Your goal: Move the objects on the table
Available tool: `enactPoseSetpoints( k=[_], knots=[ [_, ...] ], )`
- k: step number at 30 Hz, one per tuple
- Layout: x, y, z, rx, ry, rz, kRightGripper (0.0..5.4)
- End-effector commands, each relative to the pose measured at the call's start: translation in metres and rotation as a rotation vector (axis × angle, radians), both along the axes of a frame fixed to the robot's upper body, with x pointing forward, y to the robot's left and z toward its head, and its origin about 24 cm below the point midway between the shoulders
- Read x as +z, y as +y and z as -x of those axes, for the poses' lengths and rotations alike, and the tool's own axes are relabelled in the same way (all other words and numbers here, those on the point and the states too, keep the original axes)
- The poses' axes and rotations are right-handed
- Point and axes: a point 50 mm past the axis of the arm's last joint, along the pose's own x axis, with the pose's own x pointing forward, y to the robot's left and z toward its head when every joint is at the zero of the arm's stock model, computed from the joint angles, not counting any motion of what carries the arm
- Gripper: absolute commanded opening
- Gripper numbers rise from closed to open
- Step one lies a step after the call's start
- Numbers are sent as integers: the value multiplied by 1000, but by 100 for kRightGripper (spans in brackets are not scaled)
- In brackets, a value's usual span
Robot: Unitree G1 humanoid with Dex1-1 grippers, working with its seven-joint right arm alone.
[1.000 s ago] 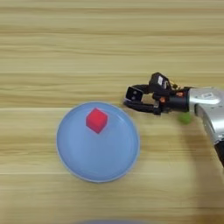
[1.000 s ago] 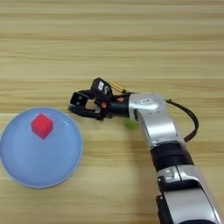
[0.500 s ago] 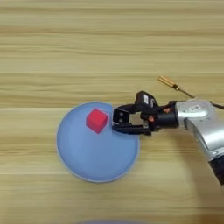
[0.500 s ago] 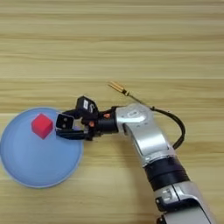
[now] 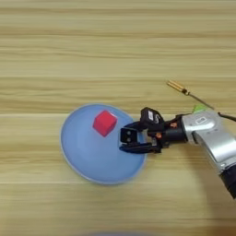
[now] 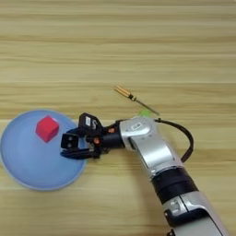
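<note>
The white cube with a black side (image 5: 128,136) is low over the blue plate (image 5: 87,161) inside the plate's rim and would stand, so my right gripper opens next.
A red cube (image 5: 104,123) lies on the large blue plate (image 5: 87,161), in its upper half. My right gripper (image 5: 127,141) reaches in from the right and hangs over the plate's right rim, just right of the red cube. It is shut. In the right eye view the gripper (image 6: 70,146) sits over the plate's right part (image 6: 27,170). A corner of the lime-green bar (image 5: 199,108) peeks out behind the silver forearm (image 5: 207,136); the rest of it is hidden.
A thin brass-tipped stick (image 5: 183,91) lies slanted on the wooden table (image 5: 69,55), up and right of the plate. A black cable (image 6: 184,138) loops off the forearm.
The gripper has travelled left from the table right of the plate to over its right rim. The stick has come into full sight.
</note>
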Motion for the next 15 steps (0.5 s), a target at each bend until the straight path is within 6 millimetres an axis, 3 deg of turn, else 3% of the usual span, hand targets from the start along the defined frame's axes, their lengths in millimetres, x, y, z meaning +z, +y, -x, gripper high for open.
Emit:
enactPoseSetpoints(
  k=[1,5,15],
  knots=[
    [26,1,-16,-2,-131,4,248],
    [27,3,-15,8,-133,-4,248],
    [36,5,-15,14,-157,-41,363]
  ],
)
